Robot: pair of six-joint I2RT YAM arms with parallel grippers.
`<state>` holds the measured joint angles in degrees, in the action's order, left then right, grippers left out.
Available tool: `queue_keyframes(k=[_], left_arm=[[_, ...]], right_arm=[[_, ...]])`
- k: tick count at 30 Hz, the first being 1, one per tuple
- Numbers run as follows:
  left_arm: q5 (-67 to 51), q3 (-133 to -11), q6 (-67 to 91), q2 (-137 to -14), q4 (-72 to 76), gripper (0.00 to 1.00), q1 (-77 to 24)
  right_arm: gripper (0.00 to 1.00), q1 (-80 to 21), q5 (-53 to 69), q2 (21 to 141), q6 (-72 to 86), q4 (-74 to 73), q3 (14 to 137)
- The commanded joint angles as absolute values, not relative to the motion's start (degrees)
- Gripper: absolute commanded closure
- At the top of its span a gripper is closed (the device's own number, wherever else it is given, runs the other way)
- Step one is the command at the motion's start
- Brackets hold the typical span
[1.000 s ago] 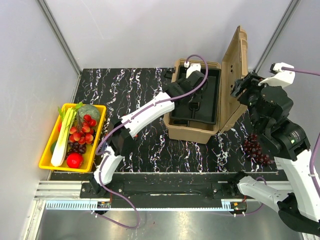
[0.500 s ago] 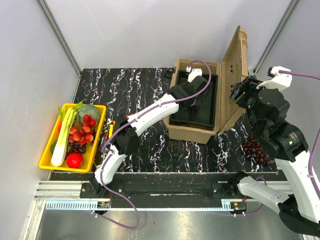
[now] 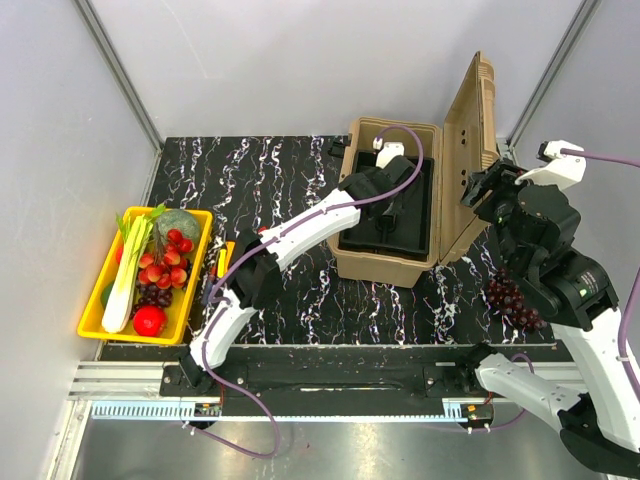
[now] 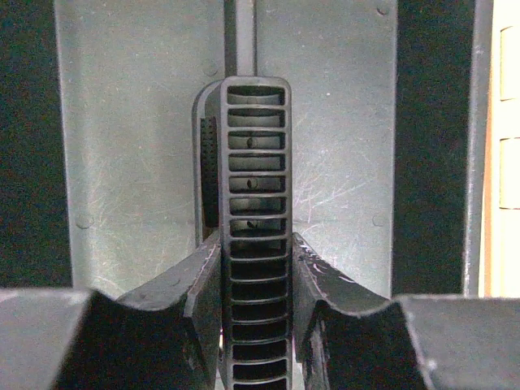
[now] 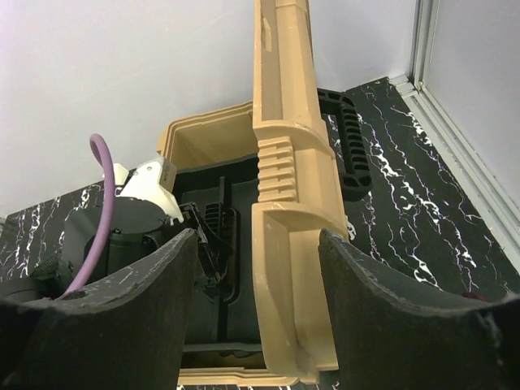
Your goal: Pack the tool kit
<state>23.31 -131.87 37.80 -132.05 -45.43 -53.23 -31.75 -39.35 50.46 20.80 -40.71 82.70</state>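
Note:
The black inner tray (image 3: pixel 410 225) sits inside the tan toolbox's sides and would stay there, so the robot's left gripper needs to open.
The tan toolbox (image 3: pixel 385 265) stands open at the table's centre right, its lid (image 3: pixel 470 150) upright on the right side. The black inner tray (image 3: pixel 410 225) sits in it. My left gripper (image 3: pixel 388 195) reaches into the box and is shut on the tray's ribbed black handle (image 4: pixel 256 162), one finger against each side. My right gripper (image 3: pixel 490 185) is open and straddles the lid's edge (image 5: pixel 284 162), with a gap on the lid's inner side. The box's black top handle (image 5: pixel 349 146) shows behind the lid. A small orange-handled tool (image 3: pixel 222 258) lies left of my left arm.
A yellow tray (image 3: pixel 95 320) of vegetables and fruit sits at the table's left edge. A bunch of dark grapes (image 3: pixel 510 295) lies on the table under my right arm. Walls close in the table at the back and sides.
My left arm's elbow has swung right, uncovering the small tool by the yellow tray. My right gripper has shifted slightly towards me along the lid. Both grips look unchanged.

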Motion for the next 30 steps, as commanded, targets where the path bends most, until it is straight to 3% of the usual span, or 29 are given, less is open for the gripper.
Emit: queue_keyframes(k=[1, 6, 8, 10, 14, 23, 30], left_arm=[[22.9, -132.6, 37.6, -132.6, -43.1, 0.89, -53.5], [24.8, -133.2, 37.3, -132.0, -42.9, 0.76, -53.5], [25.4, -133.5, 36.8, -131.6, -42.9, 0.67, -53.4], [25.9, -133.9, 36.4, -131.0, -42.8, 0.51, -53.3], [26.4, -134.2, 35.6, -129.0, -41.3, 0.39, -53.0], [27.3, -132.7, 32.2, -120.1, -34.9, 0.27, -52.3], [30.4, -121.8, 26.4, -109.7, -28.0, 0.13, -49.5]], right_arm=[[0.33, -31.6, -39.4, 49.7, 21.9, -40.7, 82.5], [0.33, -31.6, -39.5, 49.7, 21.8, -40.9, 82.7], [0.33, -31.6, -39.5, 49.8, 21.8, -40.7, 82.9], [0.33, -31.5, -39.4, 50.1, 21.7, -40.8, 83.1], [0.33, -31.5, -39.0, 51.0, 21.4, -40.9, 83.8], [0.28, -31.6, -35.5, 54.8, 17.6, -40.8, 90.0], [0.19, -31.6, -20.1, 64.8, 8.5, -40.8, 98.9]])
